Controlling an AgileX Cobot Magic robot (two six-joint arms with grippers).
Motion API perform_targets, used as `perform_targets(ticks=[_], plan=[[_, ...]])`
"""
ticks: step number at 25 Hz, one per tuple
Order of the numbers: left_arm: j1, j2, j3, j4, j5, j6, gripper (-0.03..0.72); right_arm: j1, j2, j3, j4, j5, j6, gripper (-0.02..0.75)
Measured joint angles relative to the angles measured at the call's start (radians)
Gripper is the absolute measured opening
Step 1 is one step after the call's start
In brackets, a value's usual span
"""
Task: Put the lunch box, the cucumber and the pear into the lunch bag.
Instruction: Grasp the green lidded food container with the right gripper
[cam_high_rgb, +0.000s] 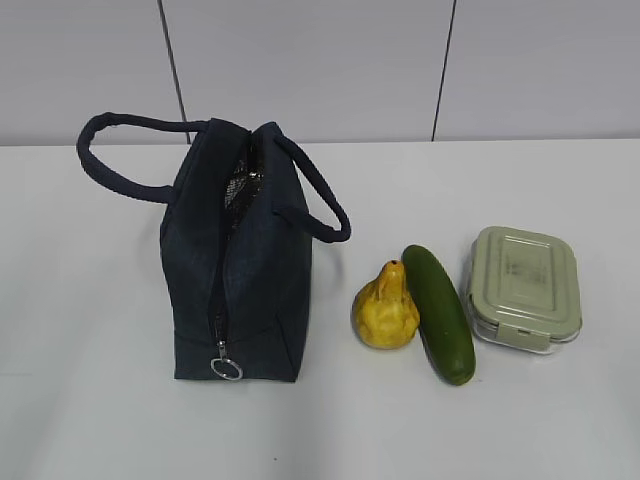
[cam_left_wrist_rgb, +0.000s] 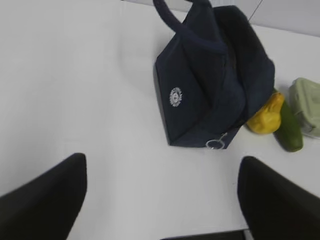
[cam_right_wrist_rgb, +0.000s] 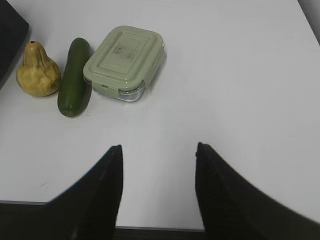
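I need to grab the bag's top edge (cam_high_rgb: 212, 148) with my left gripper next, because the lunch bag's soft cloth stands up beside its partly open zipper.
The navy lunch bag (cam_high_rgb: 240, 270) stands on the white table, left of centre, its top zipper partly open and the ring pull (cam_high_rgb: 226, 368) hanging at the near end. To its right lie the yellow pear (cam_high_rgb: 386, 308), the dark green cucumber (cam_high_rgb: 438, 312) and the lunch box (cam_high_rgb: 524, 285) with its sage-green lid, side by side. In the left wrist view, my left gripper (cam_left_wrist_rgb: 162, 165) is open over bare table, short of the lunch bag (cam_left_wrist_rgb: 210, 80). My right gripper (cam_right_wrist_rgb: 158, 148) is open too, well short of the lunch box (cam_right_wrist_rgb: 125, 61), cucumber (cam_right_wrist_rgb: 74, 77) and pear (cam_right_wrist_rgb: 37, 71).
A white table (cam_high_rgb: 100, 420) carries everything, with a pale panelled wall (cam_high_rgb: 320, 60) behind it. The table's near edge shows below each gripper in the wrist views. Neither arm appears in the exterior view.
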Motion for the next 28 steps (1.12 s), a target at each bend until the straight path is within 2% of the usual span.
perform_targets(ticks=[6,11,14,16,17,18,21,25,28], plan=[[-0.001,0.308,-0.168,-0.132,-0.089,0.010,0.590,0.000,0.000,0.000,0.000,0.000,0.000,0.352],[-0.001,0.570,-0.352,-0.279,-0.081,0.121,0.581,0.000,0.000,0.000,0.000,0.000,0.000,0.352],[-0.007,0.729,-0.473,-0.323,-0.026,0.153,0.579,0.000,0.000,0.000,0.000,0.000,0.000,0.352],[-0.031,0.838,-0.546,-0.327,0.015,0.163,0.571,0.000,0.000,0.000,0.000,0.000,0.000,0.352],[-0.069,0.934,-0.618,-0.326,0.045,0.166,0.567,0.000,0.000,0.000,0.000,0.000,0.000,0.352],[-0.069,0.934,-0.618,-0.326,0.045,0.166,0.567,0.000,0.000,0.000,0.000,0.000,0.000,0.352],[-0.144,1.077,-0.704,-0.299,0.076,0.167,0.567,0.000,0.000,0.000,0.000,0.000,0.000,0.352],[-0.225,1.231,-0.800,-0.235,0.094,0.158,0.560,0.000,0.000,0.000,0.000,0.000,0.000,0.352],[-0.260,1.336,-0.864,-0.160,0.098,0.127,0.547,0.000,0.000,0.000,0.000,0.000,0.000,0.352]])
